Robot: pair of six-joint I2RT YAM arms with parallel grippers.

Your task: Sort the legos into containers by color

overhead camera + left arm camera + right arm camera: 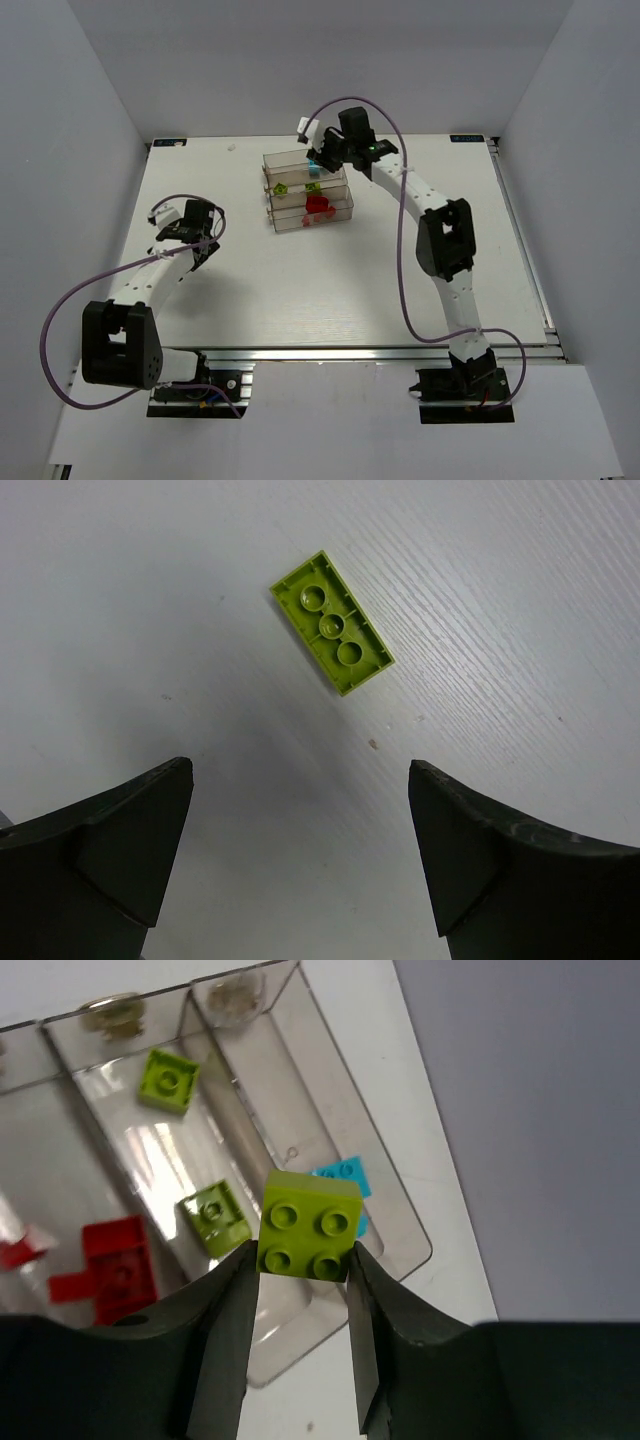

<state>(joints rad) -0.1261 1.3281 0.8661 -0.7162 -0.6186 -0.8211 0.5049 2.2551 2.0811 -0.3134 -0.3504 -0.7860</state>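
My right gripper keeps hold of the yellow-green brick for now. It hangs too high above the middle bin to let go yet and should lower about 8 cm first.
My right gripper (pixel 300 1260) is shut on a yellow-green four-stud brick (pixel 308 1225) and holds it above the clear containers (pixel 275 1080). Below it, one bin holds two cyan bricks (pixel 345 1175), the middle bin two yellow-green bricks (pixel 214 1217), and another bin red bricks (pixel 115 1270). The right gripper (pixel 322 158) hangs high over the middle bin of the containers (pixel 268 158). My left gripper (pixel 300 810) is open and empty, just above the table, with a yellow-green brick (pixel 331 623) lying hollow side up ahead of its fingertips. The left gripper (pixel 208 235) is at the table's left.
White walls enclose the table on the left, back and right. The containers stand at the table's centre back, with red bricks (pixel 318 206) in the nearest filled bin. Purple cables loop from both arms.
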